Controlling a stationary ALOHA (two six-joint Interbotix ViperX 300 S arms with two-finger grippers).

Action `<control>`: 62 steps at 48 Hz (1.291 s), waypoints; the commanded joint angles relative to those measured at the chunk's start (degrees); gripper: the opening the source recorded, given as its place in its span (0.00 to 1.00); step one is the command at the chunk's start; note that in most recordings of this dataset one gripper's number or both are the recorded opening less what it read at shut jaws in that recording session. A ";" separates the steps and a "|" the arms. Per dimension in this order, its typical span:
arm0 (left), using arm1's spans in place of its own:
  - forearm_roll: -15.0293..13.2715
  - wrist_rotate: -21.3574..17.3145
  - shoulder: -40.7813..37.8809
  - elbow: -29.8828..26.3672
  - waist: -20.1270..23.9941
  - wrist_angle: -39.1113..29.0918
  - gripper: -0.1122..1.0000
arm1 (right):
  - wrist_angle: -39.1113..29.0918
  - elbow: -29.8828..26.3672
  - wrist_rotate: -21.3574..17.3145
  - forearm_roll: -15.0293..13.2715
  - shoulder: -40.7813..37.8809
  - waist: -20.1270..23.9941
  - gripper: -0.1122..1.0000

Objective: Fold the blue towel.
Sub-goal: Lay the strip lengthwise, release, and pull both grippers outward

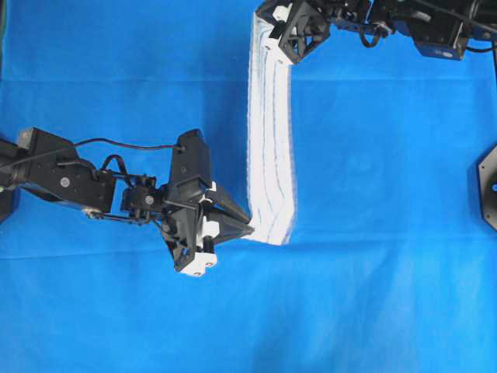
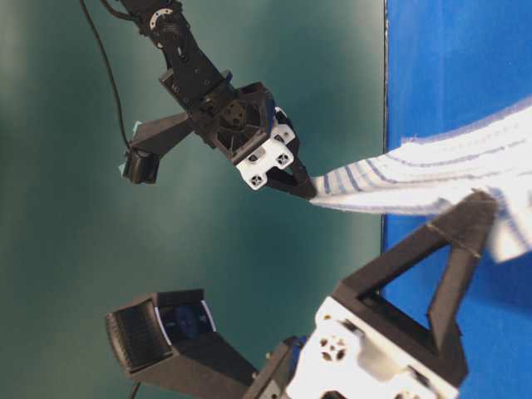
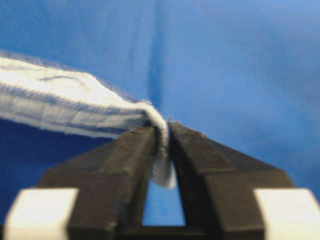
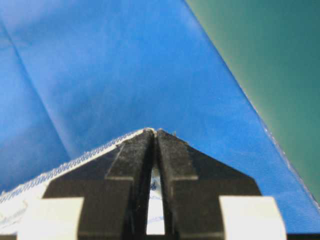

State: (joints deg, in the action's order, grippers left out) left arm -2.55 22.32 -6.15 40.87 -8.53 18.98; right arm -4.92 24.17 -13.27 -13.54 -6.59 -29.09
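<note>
My right gripper holds the towel's far end (image 1: 264,39) (image 4: 120,142) in its fingers over the blue cloth and should release it, since the far end would lie there.
The towel (image 1: 270,140), white with thin blue stripes, is folded into a long narrow band running from the top of the overhead view down to the middle. My left gripper (image 1: 250,231) pinches its lower left corner. In the left wrist view that corner of the towel (image 3: 75,107) sits squeezed between the tips of the left gripper (image 3: 167,127). My right gripper (image 1: 264,25) holds the band's far end at the top. The right wrist view shows this gripper (image 4: 155,132) shut, with the towel (image 4: 60,167) edge caught between its fingers. In the table-level view the towel (image 2: 432,170) hangs stretched between both grippers.
A plain bright-blue cloth (image 1: 388,194) covers the whole table. A black mount (image 1: 488,186) sticks in at the right edge. The table's edge and green floor (image 4: 270,60) lie just beyond the right gripper.
</note>
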 commanded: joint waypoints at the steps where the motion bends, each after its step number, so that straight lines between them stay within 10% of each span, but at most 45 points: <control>1: 0.00 -0.18 0.62 -0.97 -0.09 0.09 0.29 | 0.00 -1.32 0.00 -0.44 0.79 0.18 0.14; 12: 0.18 -0.35 1.49 -0.88 0.09 -2.11 0.59 | 0.00 -1.67 0.18 -1.49 0.88 0.18 0.16; 23: 0.79 -0.88 9.67 0.09 0.79 -14.85 0.74 | -0.26 -1.23 2.64 -2.46 3.34 0.18 0.64; 41: 1.05 -7.91 29.62 7.82 4.75 -18.11 0.73 | 0.79 10.11 2.64 -2.37 17.93 1.93 0.56; 62: 1.05 -17.75 45.09 16.70 13.97 -12.66 0.74 | 12.04 28.56 0.18 -0.09 37.62 14.85 0.56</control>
State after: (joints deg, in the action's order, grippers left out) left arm -1.58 4.75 37.35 57.48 4.66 5.19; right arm 5.19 51.59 -12.66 -13.97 28.39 -16.08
